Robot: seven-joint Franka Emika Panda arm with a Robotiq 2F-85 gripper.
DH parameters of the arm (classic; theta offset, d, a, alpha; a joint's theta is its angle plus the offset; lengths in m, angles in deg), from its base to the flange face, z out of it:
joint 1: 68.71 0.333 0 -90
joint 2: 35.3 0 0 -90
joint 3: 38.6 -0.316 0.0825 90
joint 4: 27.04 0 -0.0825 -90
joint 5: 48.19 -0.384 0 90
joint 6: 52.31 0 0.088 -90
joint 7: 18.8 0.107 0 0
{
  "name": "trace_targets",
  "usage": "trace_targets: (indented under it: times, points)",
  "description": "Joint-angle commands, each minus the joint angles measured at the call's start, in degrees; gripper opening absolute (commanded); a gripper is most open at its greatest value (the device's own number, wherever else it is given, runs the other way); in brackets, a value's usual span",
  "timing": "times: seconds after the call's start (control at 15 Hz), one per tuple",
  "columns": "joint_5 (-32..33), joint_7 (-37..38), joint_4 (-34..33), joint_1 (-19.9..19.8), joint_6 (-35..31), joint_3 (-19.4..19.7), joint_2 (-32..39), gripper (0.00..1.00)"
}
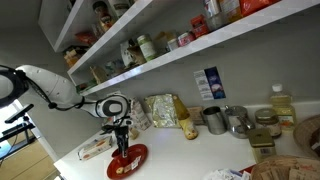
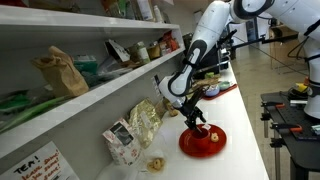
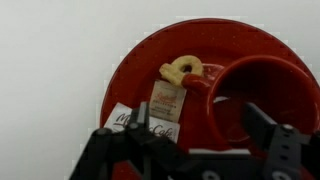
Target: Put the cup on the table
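The cup has its near side (image 1: 122, 154) (image 3: 212, 121) between my two open fingers. They would hold the cup if I closed them now.
A red cup (image 3: 262, 95) stands on a red plate (image 3: 135, 70) that rests on the long white table (image 1: 190, 155). On the plate, to the left of the cup, lie a pretzel-shaped snack (image 3: 182, 69) and small paper packets (image 3: 165, 100). My gripper (image 3: 200, 118) is open, low over the plate. Its left finger is outside the cup and its right finger is over the cup's inside, so the jaws straddle the cup's near wall. In both exterior views the gripper (image 1: 122, 140) (image 2: 197, 122) points down onto the plate (image 1: 127, 162) (image 2: 203, 142), and in the first the cup is mostly hidden behind the fingers.
Snack bags (image 1: 160, 110) (image 2: 143, 122) lean against the wall behind the plate. Metal cups (image 1: 213, 120), a bottle (image 1: 284, 106) and a basket (image 1: 285, 168) stand farther along the table. A packet (image 1: 96, 147) lies beside the plate. Loaded wall shelves (image 1: 150, 60) hang above.
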Motion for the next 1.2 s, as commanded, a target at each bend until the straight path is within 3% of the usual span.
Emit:
trace_targets:
  times: [0.0, 0.33, 0.6, 0.67, 0.93, 1.07, 1.13]
  points:
    - [-1.6, 1.1, -2.2, 0.4, 1.5, 0.6, 1.5, 0.6]
    - [-1.5, 1.7, -2.1, 0.4, 1.4, 0.8, 1.8, 0.21]
    - [-1.4, 1.9, -2.1, 0.3, 1.7, 1.1, 2.0, 0.14]
    - [-1.4, 2.0, -2.1, 0.2, 1.8, 1.1, 2.0, 0.19]
    - [-2.3, 0.6, -1.3, -0.7, 3.0, 0.8, -0.4, 0.15]
    - [-3.5, -0.1, -0.4, -1.3, 3.0, 0.4, -3.1, 0.1]
    - [-4.3, -0.4, 0.1, -1.7, 3.2, 0.4, -4.9, 0.02]
